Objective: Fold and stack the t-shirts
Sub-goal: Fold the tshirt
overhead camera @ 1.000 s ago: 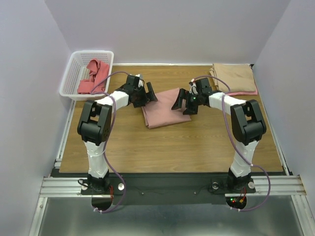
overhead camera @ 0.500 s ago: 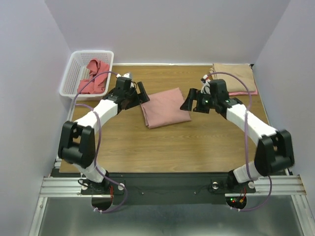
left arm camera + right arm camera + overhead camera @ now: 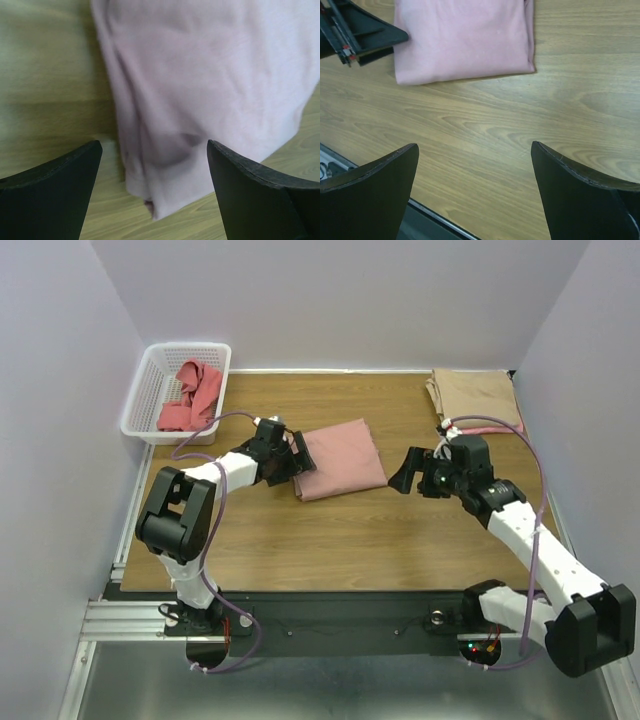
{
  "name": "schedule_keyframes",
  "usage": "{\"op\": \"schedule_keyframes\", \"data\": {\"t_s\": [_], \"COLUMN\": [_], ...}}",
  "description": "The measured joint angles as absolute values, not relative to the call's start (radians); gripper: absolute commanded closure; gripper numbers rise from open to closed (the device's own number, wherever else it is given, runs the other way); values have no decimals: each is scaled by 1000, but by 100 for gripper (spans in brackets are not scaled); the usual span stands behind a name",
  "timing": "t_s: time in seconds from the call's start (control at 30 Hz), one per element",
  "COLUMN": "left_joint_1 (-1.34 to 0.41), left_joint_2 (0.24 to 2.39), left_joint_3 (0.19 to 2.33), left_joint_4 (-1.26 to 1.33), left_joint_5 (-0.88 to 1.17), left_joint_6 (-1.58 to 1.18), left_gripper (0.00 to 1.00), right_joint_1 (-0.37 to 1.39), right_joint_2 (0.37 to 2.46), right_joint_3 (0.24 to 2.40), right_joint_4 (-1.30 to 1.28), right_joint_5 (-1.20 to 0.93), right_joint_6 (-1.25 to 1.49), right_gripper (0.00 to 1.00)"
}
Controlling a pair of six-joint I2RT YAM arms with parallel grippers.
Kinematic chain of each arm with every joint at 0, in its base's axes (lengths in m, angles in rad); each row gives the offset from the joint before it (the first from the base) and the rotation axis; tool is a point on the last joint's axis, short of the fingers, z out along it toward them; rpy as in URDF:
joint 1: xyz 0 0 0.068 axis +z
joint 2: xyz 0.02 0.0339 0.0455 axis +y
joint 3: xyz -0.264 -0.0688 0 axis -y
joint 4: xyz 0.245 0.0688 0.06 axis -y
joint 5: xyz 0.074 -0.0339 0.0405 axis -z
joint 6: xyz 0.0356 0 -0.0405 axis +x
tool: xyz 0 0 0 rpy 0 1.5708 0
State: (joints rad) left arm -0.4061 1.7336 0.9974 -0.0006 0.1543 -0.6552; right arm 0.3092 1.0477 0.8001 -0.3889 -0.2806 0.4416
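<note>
The rest of the folded dusty pink t-shirt (image 3: pixel 340 458) should stay free to lay on the stack. My right gripper needs to pick up the t-shirt by its facing side edge next.
A folded dusty pink t-shirt (image 3: pixel 340 458) lies in the middle of the table; it also shows in the left wrist view (image 3: pixel 200 75) and the right wrist view (image 3: pixel 462 37). My left gripper (image 3: pixel 300 462) is open at the shirt's left edge, its jaws wide apart, the near left corner between them. My right gripper (image 3: pixel 408 472) is open and empty over bare wood, right of the shirt. A folded tan t-shirt (image 3: pixel 478 398) lies at the far right, over a pink layer. A coral-red t-shirt (image 3: pixel 192 392) lies crumpled in the basket.
A white lattice basket (image 3: pixel 150 392) stands at the far left corner. The wooden table (image 3: pixel 350 540) ends in a black front rail. Grey walls close in on three sides.
My right arm has pulled back to the right, away from the pink shirt. My left gripper has moved down to the shirt's near left edge. The shirt stays folded in place.
</note>
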Motion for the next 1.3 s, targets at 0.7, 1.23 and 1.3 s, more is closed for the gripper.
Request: {"op": "schedule_keyframes", "data": {"t_s": [0.7, 1.23, 1.3], "left_joint_1": [-418, -418, -417], "left_joint_2": [1789, 1789, 1789], "left_joint_3": [1033, 1034, 1034], "left_joint_4": [63, 65, 65], "left_joint_5": [154, 149, 149], "left_joint_6": [-668, -663, -663], "left_gripper": [2, 2, 2], "right_joint_1": [309, 335, 343], "right_joint_2": [1863, 2017, 2017], "right_joint_3": [1273, 1339, 1330], "right_joint_4": [-308, -223, -224], "right_joint_5": [-224, -338, -350], "right_joint_6": [317, 311, 312], "right_gripper": [5, 72, 82]}}
